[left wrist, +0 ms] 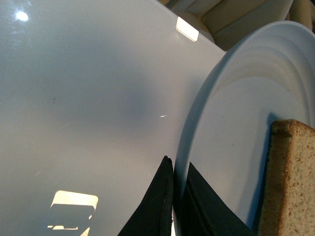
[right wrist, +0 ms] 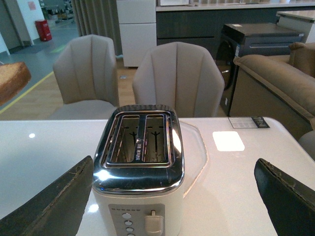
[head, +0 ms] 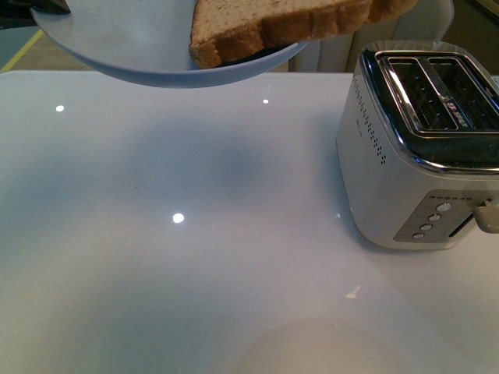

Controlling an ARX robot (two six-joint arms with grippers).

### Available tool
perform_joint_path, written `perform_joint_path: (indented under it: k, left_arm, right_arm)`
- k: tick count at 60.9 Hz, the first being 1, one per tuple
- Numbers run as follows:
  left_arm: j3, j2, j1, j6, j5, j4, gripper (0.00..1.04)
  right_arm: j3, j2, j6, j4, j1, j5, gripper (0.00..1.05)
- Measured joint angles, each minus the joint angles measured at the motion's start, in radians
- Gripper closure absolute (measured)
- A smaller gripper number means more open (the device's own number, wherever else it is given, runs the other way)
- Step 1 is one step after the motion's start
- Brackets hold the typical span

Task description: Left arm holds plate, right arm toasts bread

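Observation:
Next, my right gripper takes hold of the brown slice by its crust edge [head: 292, 29] to toast the bread in the toaster [head: 417, 148].
The pale blue-white plate [head: 156, 54] hangs in the air at the top of the front view, above the table. The bread [head: 281, 27] lies on it, a brown slice with a darker crust, reaching past the plate's right rim. My left gripper [left wrist: 174, 169] is shut on the plate [left wrist: 236, 147], one dark finger on each side of the rim, with the bread [left wrist: 290, 182] close by. My right gripper [right wrist: 174, 196] is open and empty, its black fingers wide apart either side of the toaster [right wrist: 140, 167]. A corner of the bread [right wrist: 12, 78] shows in the right wrist view.
The white and chrome two-slot toaster [head: 425, 148] stands at the table's right, slots empty, lever [head: 487, 214] up. The glossy white table [head: 195, 257] spreads below the plate. Beige chairs [right wrist: 174, 78] and a sofa [right wrist: 275, 78] stand beyond the table's far edge.

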Motion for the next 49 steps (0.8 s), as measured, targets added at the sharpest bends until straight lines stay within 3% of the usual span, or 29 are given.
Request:
perform_joint_path:
  k: [5, 12, 31, 39, 49]
  left_arm:
    - [0.003, -0.004, -0.019, -0.007, -0.005, -0.005, 1.02]
    - [0.003, -0.004, -0.032, -0.015, -0.015, -0.011, 1.02]
    - [0.003, -0.005, -0.056, -0.041, -0.022, -0.02, 1.02]
    - [0.005, -0.006, -0.059, -0.045, -0.022, -0.026, 1.02]
    - [0.011, -0.007, -0.059, -0.048, -0.019, -0.033, 1.02]
  right_arm:
    - [0.051, 0.14, 0.088, -0.158, -0.006, -0.032, 0.09]
    - [0.066, 0.228, 0.184, -0.124, 0.034, -0.037, 0.09]
    - [0.206, 0.593, 0.475, 0.272, 0.285, -0.104, 0.09]
    - [0.291, 0.779, 0.584, 0.459, 0.334, -0.138, 0.09]
    - [0.367, 0.937, 0.688, 0.585, 0.348, -0.167, 0.09]
